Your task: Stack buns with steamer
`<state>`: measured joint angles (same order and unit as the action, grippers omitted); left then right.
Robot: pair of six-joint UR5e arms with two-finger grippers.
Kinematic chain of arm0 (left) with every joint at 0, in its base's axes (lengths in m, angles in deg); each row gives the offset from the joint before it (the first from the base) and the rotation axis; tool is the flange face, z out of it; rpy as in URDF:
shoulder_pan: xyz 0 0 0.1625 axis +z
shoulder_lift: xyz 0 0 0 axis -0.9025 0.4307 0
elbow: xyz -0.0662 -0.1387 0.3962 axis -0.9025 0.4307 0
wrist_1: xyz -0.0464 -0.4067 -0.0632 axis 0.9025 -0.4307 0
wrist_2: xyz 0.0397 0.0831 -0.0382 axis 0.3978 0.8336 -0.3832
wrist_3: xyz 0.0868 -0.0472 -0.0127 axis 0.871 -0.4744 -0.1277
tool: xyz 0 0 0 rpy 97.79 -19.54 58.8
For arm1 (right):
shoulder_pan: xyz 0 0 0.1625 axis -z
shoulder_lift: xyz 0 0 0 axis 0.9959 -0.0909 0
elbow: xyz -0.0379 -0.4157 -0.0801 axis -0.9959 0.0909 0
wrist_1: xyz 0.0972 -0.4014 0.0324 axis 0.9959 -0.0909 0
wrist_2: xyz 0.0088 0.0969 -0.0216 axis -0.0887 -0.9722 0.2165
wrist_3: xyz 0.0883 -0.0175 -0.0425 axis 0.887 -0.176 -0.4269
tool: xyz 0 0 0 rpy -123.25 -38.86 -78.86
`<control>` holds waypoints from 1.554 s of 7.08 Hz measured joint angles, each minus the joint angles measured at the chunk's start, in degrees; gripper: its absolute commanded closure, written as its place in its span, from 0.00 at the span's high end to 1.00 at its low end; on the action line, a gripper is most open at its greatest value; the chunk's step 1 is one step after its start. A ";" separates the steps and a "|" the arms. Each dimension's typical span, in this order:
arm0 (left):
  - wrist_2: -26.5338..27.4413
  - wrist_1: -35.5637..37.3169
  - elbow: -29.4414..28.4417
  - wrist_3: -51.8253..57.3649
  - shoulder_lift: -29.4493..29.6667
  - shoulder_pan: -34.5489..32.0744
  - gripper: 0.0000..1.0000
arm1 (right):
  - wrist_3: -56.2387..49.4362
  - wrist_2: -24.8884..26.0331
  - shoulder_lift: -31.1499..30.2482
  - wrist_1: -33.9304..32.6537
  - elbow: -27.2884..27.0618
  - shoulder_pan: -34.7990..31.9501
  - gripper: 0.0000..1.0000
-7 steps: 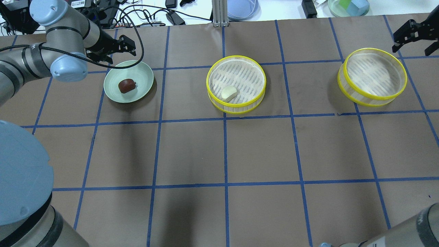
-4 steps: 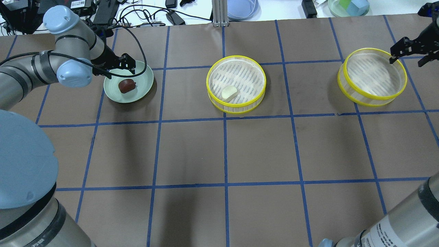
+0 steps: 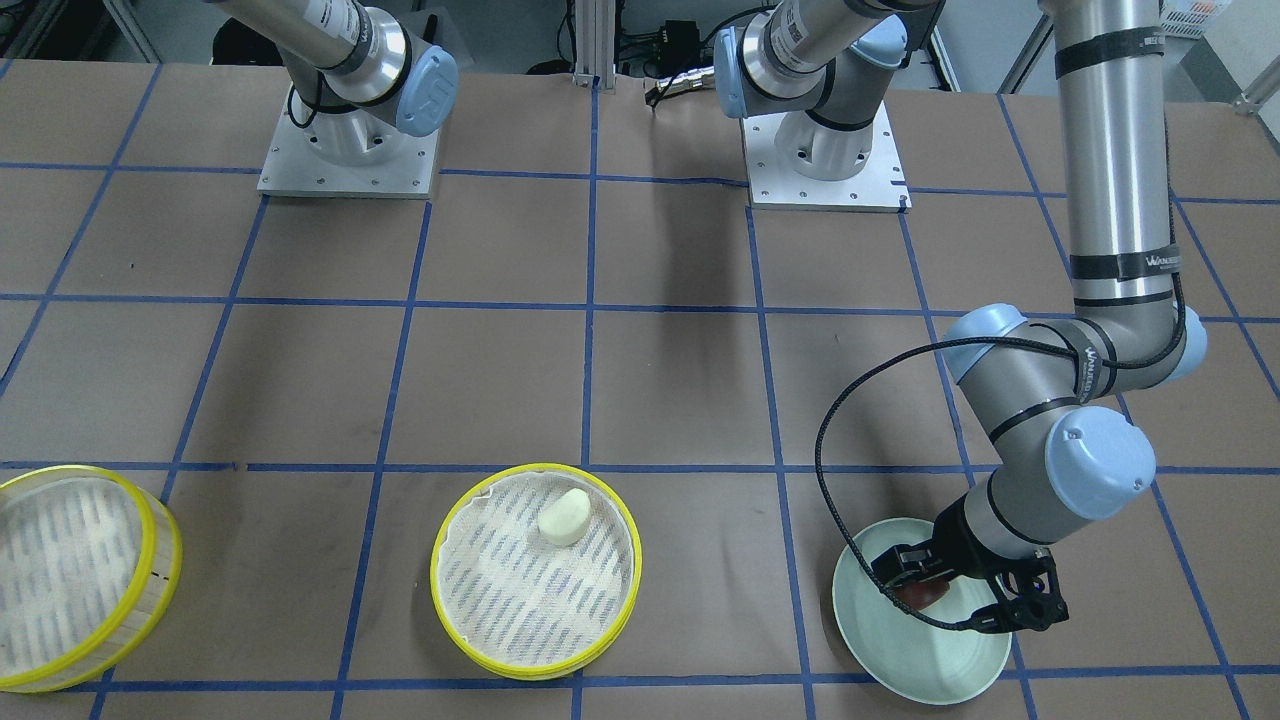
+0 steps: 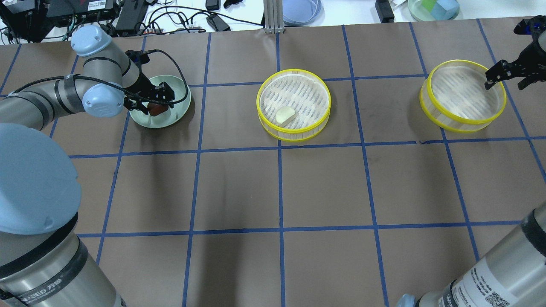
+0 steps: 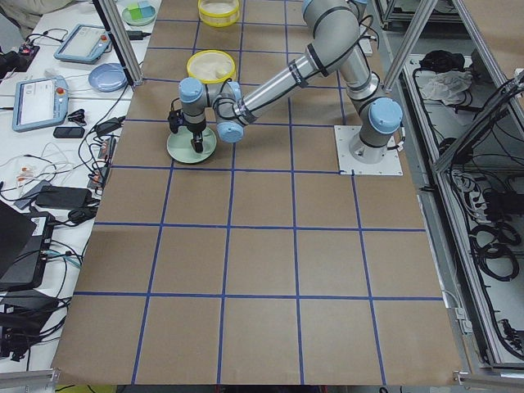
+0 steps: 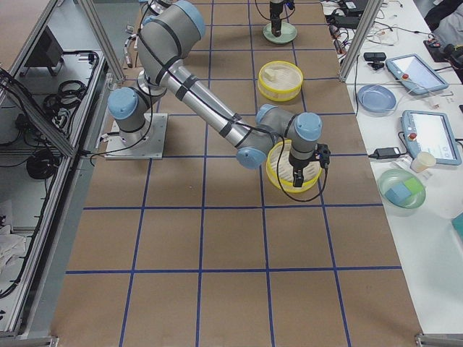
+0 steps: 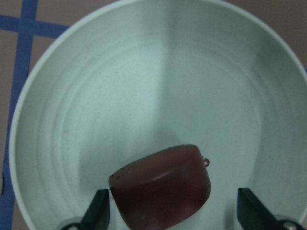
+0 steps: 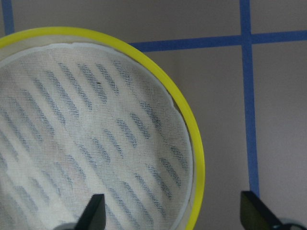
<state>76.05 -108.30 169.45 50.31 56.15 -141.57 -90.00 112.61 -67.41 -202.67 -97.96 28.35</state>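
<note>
My left gripper next needs to grab the dark reddish-brown bun by its rounded body (image 3: 921,593), so that I can put it in the steamer (image 3: 535,570).
The dark reddish-brown bun (image 4: 157,110) (image 7: 163,184) lies on a pale green plate (image 4: 177,113) (image 3: 900,660). My left gripper (image 4: 156,100) (image 3: 950,592) (image 7: 175,213) is open and low in the plate, one finger on each side of this bun. The cream-white bun (image 4: 285,115) (image 3: 563,516) lies in the middle steamer tier (image 4: 298,134) (image 3: 437,575). The second tier (image 4: 452,121) (image 3: 150,590) (image 8: 196,153) is empty. My right gripper (image 4: 506,82) (image 8: 175,215) is open over its right rim, one finger inside and one outside.
The brown table has a blue tape grid. Beyond its far edge lie cables, a blue dish (image 4: 300,10) and a bowl of blocks (image 4: 433,8). An aluminium post (image 4: 273,17) stands at the far edge. The arm bases (image 3: 345,150) sit at the robot's side.
My left gripper moved from the plate's far rim down to straddle the brown bun. My right gripper moved in and down onto the right tier's rim.
</note>
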 measured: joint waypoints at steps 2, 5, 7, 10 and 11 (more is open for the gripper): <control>-0.06 0.39 -0.60 -0.54 0.24 0.29 0.00 | -1.87 -0.09 1.36 -1.69 0.00 0.61 0.77; -0.12 0.52 -0.92 -5.46 -1.06 1.09 0.00 | -3.48 -0.28 3.30 -4.12 0.00 0.77 0.42; -0.09 -0.63 -1.40 -9.71 -4.57 1.89 0.00 | -3.62 -0.25 3.66 -4.39 0.00 0.80 0.05; 1.84 -5.98 -2.36 -11.54 -10.89 2.15 0.00 | -3.57 0.12 3.45 -4.26 -0.03 0.81 0.00; 3.01 -6.47 -2.36 -11.54 -11.24 2.18 0.00 | -3.34 0.08 3.15 -4.23 -0.06 0.81 0.00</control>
<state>79.06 -114.77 167.09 38.77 44.91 -139.40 -93.33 112.69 -64.27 -206.89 -98.01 29.15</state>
